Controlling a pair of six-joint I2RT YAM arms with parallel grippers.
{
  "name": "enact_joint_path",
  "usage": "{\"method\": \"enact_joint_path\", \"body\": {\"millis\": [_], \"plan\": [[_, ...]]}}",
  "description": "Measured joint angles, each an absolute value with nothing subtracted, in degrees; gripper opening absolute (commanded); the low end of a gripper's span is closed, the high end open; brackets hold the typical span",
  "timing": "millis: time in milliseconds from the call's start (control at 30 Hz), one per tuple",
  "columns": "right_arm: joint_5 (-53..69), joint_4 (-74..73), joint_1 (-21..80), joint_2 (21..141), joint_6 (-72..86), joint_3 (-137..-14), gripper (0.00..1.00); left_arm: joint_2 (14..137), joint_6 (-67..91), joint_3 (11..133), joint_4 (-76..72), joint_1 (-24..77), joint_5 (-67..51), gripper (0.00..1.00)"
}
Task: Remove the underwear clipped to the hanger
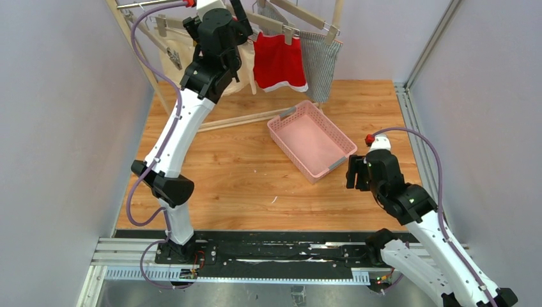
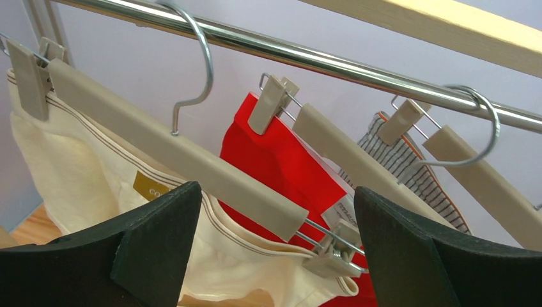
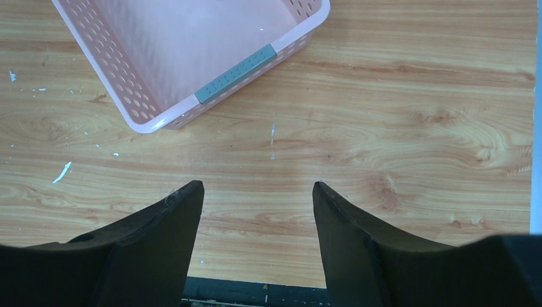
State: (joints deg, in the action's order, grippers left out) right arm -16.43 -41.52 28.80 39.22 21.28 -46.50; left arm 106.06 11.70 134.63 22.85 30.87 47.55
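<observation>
The left gripper grabs the cream pair's hanger next by its bar between hook and near clip, leaving the far clip free to remove underwear.
Three pairs of underwear hang clipped to beige hangers on a chrome rail: cream with a tan label, red and grey-striped. In the top view they hang at the back: cream, red, striped. My left gripper is open and raised at the cream pair's hanger. Its fingers straddle the hanger's right end, and the right clip sits just inside the right finger. In the top view it is up at the rack. My right gripper is open and empty above the table.
A pink perforated basket sits empty mid-table, right of centre, and shows in the right wrist view. The wooden rack frame stands at the back left, with its base bar lying on the table. Grey walls enclose both sides.
</observation>
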Motion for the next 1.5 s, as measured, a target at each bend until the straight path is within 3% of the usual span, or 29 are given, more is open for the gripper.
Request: {"method": "enact_joint_path", "body": {"millis": [567, 867, 967, 1033, 1167, 1500], "plan": [[-12.5, -38.9, 28.8, 37.9, 22.8, -41.9, 0.62, 107.2, 18.1, 131.7, 25.1, 26.3, 44.8, 0.98], [-11.9, -38.7, 28.8, 38.4, 23.3, -41.9, 0.59, 103.0, 17.2, 122.5, 24.1, 26.2, 46.5, 0.99], [-11.5, -38.6, 28.8, 38.8, 23.6, -41.8, 0.58, 101.2, 16.6, 120.8, 23.8, 26.0, 46.7, 0.86], [-11.0, -38.5, 28.8, 38.9, 23.8, -41.8, 0.58, 100.1, 15.9, 120.5, 23.3, 25.6, 46.6, 0.71], [-10.4, -38.3, 28.8, 39.0, 24.1, -41.5, 0.57, 98.5, 14.8, 120.4, 22.0, 25.1, 46.0, 0.57], [-9.4, -37.9, 28.8, 40.5, 24.3, -41.3, 0.55, 97.6, 13.5, 120.4, 20.7, 23.6, 43.5, 0.54]]}}
